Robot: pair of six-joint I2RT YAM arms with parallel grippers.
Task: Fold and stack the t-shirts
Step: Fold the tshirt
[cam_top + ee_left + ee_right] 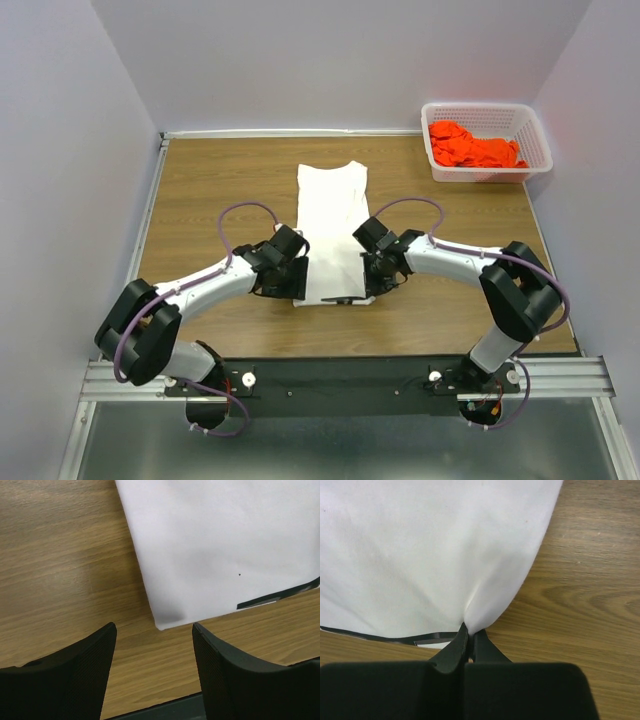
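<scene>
The white t-shirt's loose near corner, opposite my right gripper's corner, should be grabbed next by my left gripper to fold the t-shirt's near edge over.
The white t-shirt lies in a long folded strip down the middle of the table. My left gripper is open and empty at the shirt's near left corner; its fingers stand over bare wood just short of the cloth. My right gripper is shut on the shirt's near right corner, and the cloth bunches up into the fingertips. The orange-red t-shirt lies crumpled in the basket at the far right.
A white plastic lattice basket stands at the far right corner of the wooden table. A black rail runs along the near edge. Walls close off the table's left, back and right.
</scene>
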